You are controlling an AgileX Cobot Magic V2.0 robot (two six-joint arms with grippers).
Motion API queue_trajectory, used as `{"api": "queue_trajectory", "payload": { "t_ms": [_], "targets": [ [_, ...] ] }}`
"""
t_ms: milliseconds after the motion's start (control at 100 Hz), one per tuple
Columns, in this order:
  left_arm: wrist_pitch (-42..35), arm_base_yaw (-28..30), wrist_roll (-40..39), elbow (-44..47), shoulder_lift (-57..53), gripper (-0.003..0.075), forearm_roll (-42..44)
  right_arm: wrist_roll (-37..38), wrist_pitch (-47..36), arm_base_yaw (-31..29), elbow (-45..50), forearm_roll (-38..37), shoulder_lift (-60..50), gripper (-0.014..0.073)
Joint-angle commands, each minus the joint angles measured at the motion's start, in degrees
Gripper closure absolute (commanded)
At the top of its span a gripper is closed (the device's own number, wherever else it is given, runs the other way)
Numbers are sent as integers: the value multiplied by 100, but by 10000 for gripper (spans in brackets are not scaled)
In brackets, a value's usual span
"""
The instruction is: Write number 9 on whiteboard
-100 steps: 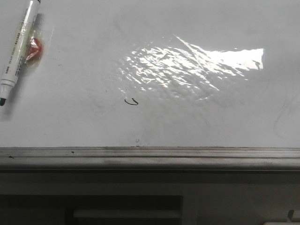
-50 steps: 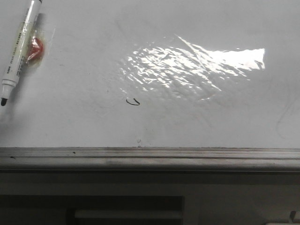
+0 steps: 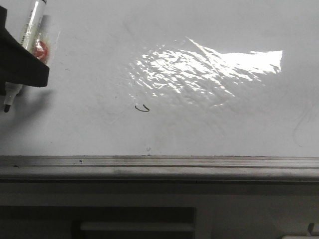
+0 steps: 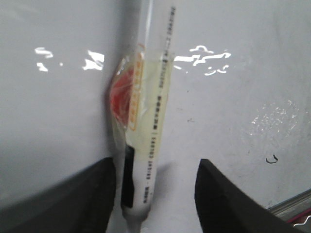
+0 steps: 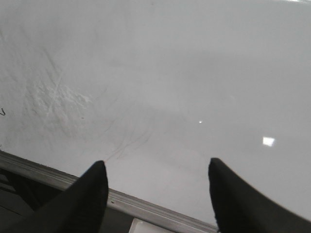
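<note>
My fingers reach down beside the marker's lower body (image 4: 141,174) in the left wrist view, so my left gripper should close on the marker (image 4: 148,121). Closing now would hold it.
The whiteboard (image 3: 209,124) fills the front view, glossy with bright glare, a grey rail (image 3: 159,167) along its near edge. No number 9 shows on it; only a tiny black squiggle (image 3: 141,108) is drawn. A white marker (image 3: 30,25) with a red taped tag lies at the far left, tip toward the rail. My left gripper (image 4: 153,167) is open, its fingers on either side of the marker (image 4: 148,121) near its tip end, nearer one finger. Its dark body shows at the left edge of the front view (image 3: 20,59). My right gripper (image 5: 155,167) is open and empty over the board's near edge.
The red tag (image 4: 124,92) is taped to the marker's side. The squiggle also shows in the left wrist view (image 4: 272,158). Faint smudges (image 5: 58,102) mark the board. Below the rail is a dark shelf front (image 3: 134,219).
My left gripper has come into the front view at the left edge and now covers the marker's middle. The marker and squiggle have stayed in place.
</note>
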Motion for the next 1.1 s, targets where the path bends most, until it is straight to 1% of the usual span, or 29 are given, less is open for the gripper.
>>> {"api": "queue_trajectory", "payload": {
  "t_ms": [0, 30, 60, 80, 110, 120, 140, 260, 340, 410, 460, 520, 610, 690, 750, 810, 920, 1030, 1090],
  "targets": [
    [-642, -5, 14, -150, 146, 456, -28, -33, -394, 19, -199, -3, 134, 196],
    [-601, -5, 14, -150, 144, 515, -28, -33, -394, 19, -199, -3, 134, 196],
    [-526, -5, 14, -150, 144, 601, -28, -33, -394, 19, -199, -3, 134, 196],
    [-486, -10, 14, -150, 144, 638, -28, -33, -394, 19, -199, -3, 134, 196],
    [-379, -21, 20, -150, 133, 730, -28, -33, -386, 19, -199, -3, 134, 196],
    [-356, -34, 20, -150, 133, 745, -28, -33, -380, 19, -199, 7, 134, 196],
    [-286, -47, 61, -150, 133, 736, -7, -33, -368, 19, -199, 17, 134, 196],
    [336, -206, 506, -150, 110, 741, 3, -33, -252, 19, -199, 199, 162, 196],
    [906, -466, 938, -150, 97, 741, -36, -33, -90, 19, -199, 363, 286, 196],
    [1340, -777, 1366, -150, 61, 741, -78, -181, 37, 36, -199, 681, 435, 196],
    [1528, -1027, 1697, -150, 50, 741, -183, -517, 62, 77, -199, 1045, 546, 196],
    [1638, -1350, 2178, -150, 50, 741, -395, -1090, 62, 177, -199, 1578, 655, 196],
    [1740, -1752, 3277, -150, 50, 740, -981, -1923, 188, 376, -199, 2297, 847, 196],
    [1867, -2074, 4304, -150, 50, 740, -1624, -2471, 379, 601, -199, 2687, 1049, 196],
    [1904, -2227, 4714, -150, 50, 740, -1923, -2833, 512, 802, -199, 2896, 1253, 196],
    [1892, -2284, 4804, -150, 50, 741, -2017, -3194, 582, 985, -199, 3080, 1435, 196],
    [1868, -2284, 4849, -150, 50, 741, -2031, -4107, 654, 1341, -199, 3632, 1793, 196],
    [1869, -2284, 5179, -150, 50, 741, -2031, -5077, 654, 1731, -199, 4280, 2221, 195],
    [1869, -2284, 5398, -150, 50, 741, -2041, -5331, 584, 1956, -223, 4466, 2493, 195]
  ]
}}
